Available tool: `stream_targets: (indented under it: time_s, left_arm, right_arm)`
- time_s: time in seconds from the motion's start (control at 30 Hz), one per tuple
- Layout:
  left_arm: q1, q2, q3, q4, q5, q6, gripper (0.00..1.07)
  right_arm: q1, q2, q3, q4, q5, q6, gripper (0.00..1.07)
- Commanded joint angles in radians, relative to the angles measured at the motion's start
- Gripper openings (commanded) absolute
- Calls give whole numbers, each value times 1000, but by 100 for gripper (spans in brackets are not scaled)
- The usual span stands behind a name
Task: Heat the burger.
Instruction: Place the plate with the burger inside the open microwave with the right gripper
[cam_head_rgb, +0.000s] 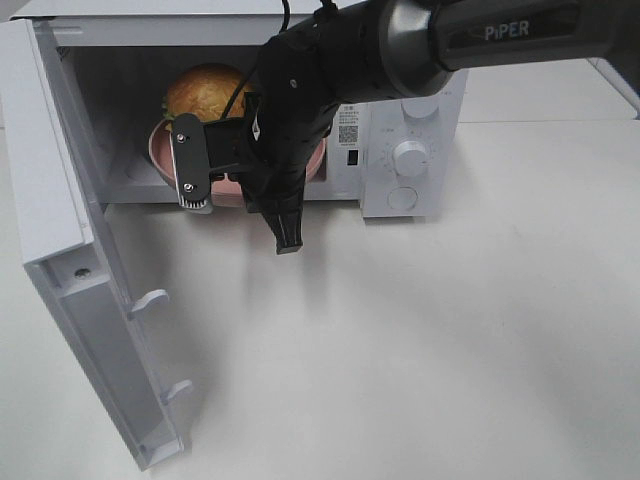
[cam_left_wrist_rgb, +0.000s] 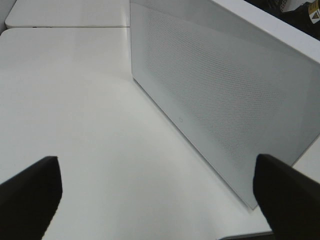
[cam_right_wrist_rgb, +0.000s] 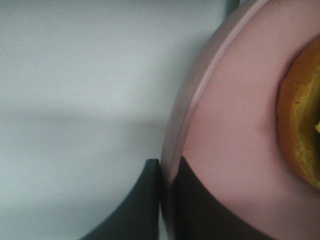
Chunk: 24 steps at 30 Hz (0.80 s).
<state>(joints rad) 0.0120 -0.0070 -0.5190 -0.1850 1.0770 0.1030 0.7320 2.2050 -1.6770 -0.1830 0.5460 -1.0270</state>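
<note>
The pink plate's front rim (cam_head_rgb: 228, 196) juts out past the microwave's front edge (cam_head_rgb: 345, 190), so my right gripper keeps holding the plate until the plate is deeper inside.
The burger (cam_head_rgb: 205, 92), a golden-brown bun, sits on a pink plate (cam_head_rgb: 158, 150) inside the open white microwave (cam_head_rgb: 415, 110). My right arm reaches across from the upper right, and my right gripper (cam_head_rgb: 232, 183) is at the plate's front rim in the microwave opening. In the right wrist view my right gripper (cam_right_wrist_rgb: 165, 200) is shut on the pink plate's rim (cam_right_wrist_rgb: 235, 125), with a dark finger (cam_right_wrist_rgb: 142, 205) on each side, and the burger's edge (cam_right_wrist_rgb: 300, 120) shows beyond. My left gripper (cam_left_wrist_rgb: 157, 200) is open and empty above the table, apart from everything. It does not show in the exterior high view.
The microwave door (cam_head_rgb: 60, 250) swings out to the left, toward the table's front. Its outer perforated face (cam_left_wrist_rgb: 225, 100) stands just ahead of my left gripper. Two knobs (cam_head_rgb: 410, 157) are on the microwave's right panel. The white table (cam_head_rgb: 420, 340) lies in front of the microwave.
</note>
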Motion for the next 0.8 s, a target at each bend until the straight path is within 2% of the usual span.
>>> stream_targets:
  time_s: [0.03,0.63,0.8]
  left_arm:
    - [-4,-15,4,-4,-10,1,95]
    - [-4,-15,4,-4,-10,1,95]
    - [-4,-15,4,-4,-10,1,95]
  right_arm:
    - [-8,4,-46,-21,-20,7,0]
    - [-28,113,-251,-60,34,59,0]
    - [-28,131,-275,-63,21,38,0]
